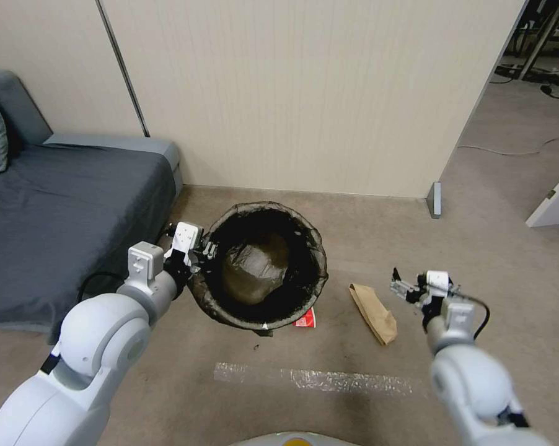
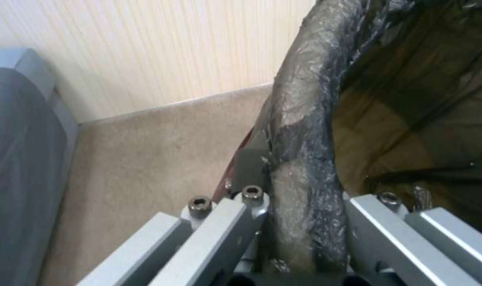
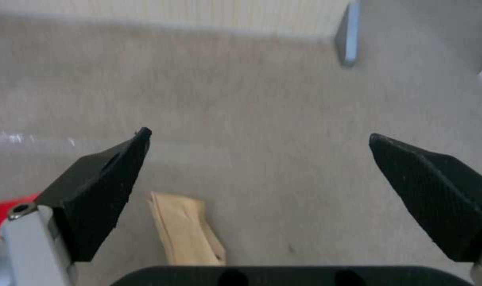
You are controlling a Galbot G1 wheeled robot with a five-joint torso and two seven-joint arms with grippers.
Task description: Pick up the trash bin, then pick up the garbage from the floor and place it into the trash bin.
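Observation:
The tan paper bag (image 1: 374, 311) is long but narrow across. My right gripper will grab it next by its long side edges.
The trash bin (image 1: 261, 266), round with a dark bag liner over its rim, hangs tilted above the carpet, held by my left gripper (image 1: 204, 249), which is shut on its rim (image 2: 304, 167). A tan paper bag (image 1: 374, 311) lies flat on the floor to the right of the bin and also appears in the right wrist view (image 3: 185, 228). A red-and-white wrapper (image 1: 305, 319) peeks out from under the bin's edge. My right gripper (image 1: 398, 284) hovers open just right of the paper bag, its black fingertips (image 3: 113, 186) wide apart with nothing between them.
A dark grey sofa (image 1: 62, 210) fills the left side. A beige wall panel (image 1: 304, 93) stands behind the bin, ending at a grey post foot (image 1: 435, 199). A clear tape strip (image 1: 310, 378) lies on the carpet near me. Cables trail in the room at the back right.

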